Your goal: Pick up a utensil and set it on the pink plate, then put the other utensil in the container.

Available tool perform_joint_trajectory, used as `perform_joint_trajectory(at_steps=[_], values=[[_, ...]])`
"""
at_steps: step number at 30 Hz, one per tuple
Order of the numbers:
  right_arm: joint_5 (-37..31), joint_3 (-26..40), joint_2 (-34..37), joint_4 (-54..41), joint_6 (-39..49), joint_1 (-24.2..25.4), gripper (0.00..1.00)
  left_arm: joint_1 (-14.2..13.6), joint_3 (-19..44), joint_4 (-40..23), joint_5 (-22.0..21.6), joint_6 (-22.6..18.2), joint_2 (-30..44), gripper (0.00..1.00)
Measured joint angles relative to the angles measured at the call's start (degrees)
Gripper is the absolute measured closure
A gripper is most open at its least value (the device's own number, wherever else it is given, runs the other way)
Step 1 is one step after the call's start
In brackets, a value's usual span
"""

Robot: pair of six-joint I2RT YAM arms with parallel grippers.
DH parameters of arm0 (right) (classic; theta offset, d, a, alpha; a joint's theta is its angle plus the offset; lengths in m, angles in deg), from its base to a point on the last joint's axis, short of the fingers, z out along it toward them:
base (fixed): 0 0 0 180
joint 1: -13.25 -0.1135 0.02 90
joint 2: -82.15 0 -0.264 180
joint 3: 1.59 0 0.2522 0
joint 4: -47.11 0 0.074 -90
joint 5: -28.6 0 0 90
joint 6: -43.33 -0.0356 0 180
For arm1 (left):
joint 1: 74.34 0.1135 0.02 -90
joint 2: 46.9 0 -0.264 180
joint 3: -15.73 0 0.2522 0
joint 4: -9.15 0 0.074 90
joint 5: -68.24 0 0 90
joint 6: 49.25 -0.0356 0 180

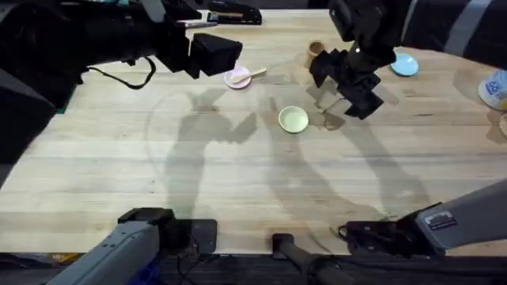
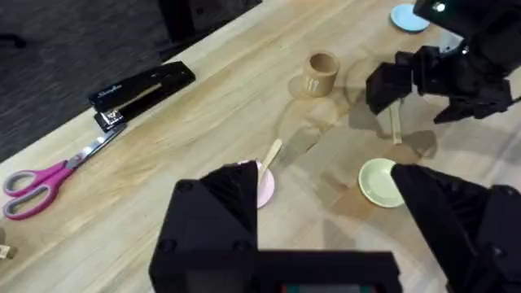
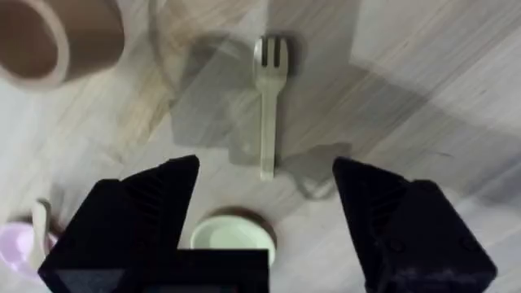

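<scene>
The fork's teeth stick out at one end of the fork, so my right gripper should next grab the fork by its slim handle [image 3: 269,122].
The wooden spoon [image 1: 255,74] lies with its bowl on the pink plate [image 1: 234,78] and its handle over the rim; the spoon [image 2: 271,153] and the pink plate [image 2: 265,189] also appear in the left wrist view. My left gripper [image 1: 214,54] hovers open just left of the plate, empty. The wooden fork [image 3: 269,98] lies flat on the table beside the tan container [image 3: 49,37], and the fork [image 2: 396,124] shows under the right arm. My right gripper [image 3: 264,220] hangs open above the fork, holding nothing. The container [image 1: 316,52] stands upright.
A yellow plate [image 1: 294,119] sits mid-table close to the fork, and a blue plate [image 1: 404,65] lies at the back right. A black stapler [image 2: 142,89] and pink-handled scissors [image 2: 41,183] lie at the back edge, near the middle. A white-and-blue object [image 1: 495,87] is at the right edge.
</scene>
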Motion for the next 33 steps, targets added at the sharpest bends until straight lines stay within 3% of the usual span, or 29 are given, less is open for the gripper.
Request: perform_joint_trajectory(at_steps=[7, 11, 26, 30, 33], values=[[-0.12, 0.0, 1.76, 0.76, -1.63, 3.11, 0.026, 0.0, 0.01, -0.29, 0.0, -0.01, 0.0, 0.007], [0.28, 0.02, 3.37, 4.09, 0.44, 4.31, 0.133, 0.0, 0.0, -0.28, 0.0, -0.01, 0.0, 0.007], [1.43, 1.84, 7.84, 1.77, 4.29, 4.35, 0.146, 0.0, 0.01, -0.3, 0.0, -0.01, 0.0, 0.007], [1.45, 2.34, 8.32, 1.05, 4.72, 4.33, 0.355, 0.0, 0.01, -0.3, 0.0, -0.01, 0.0, 0.007], [1.48, 2.49, 8.45, 1.05, 4.85, 4.37, 0.453, 0.0, -0.01, -0.3, 0.0, -0.01, 0.0, 0.007]])
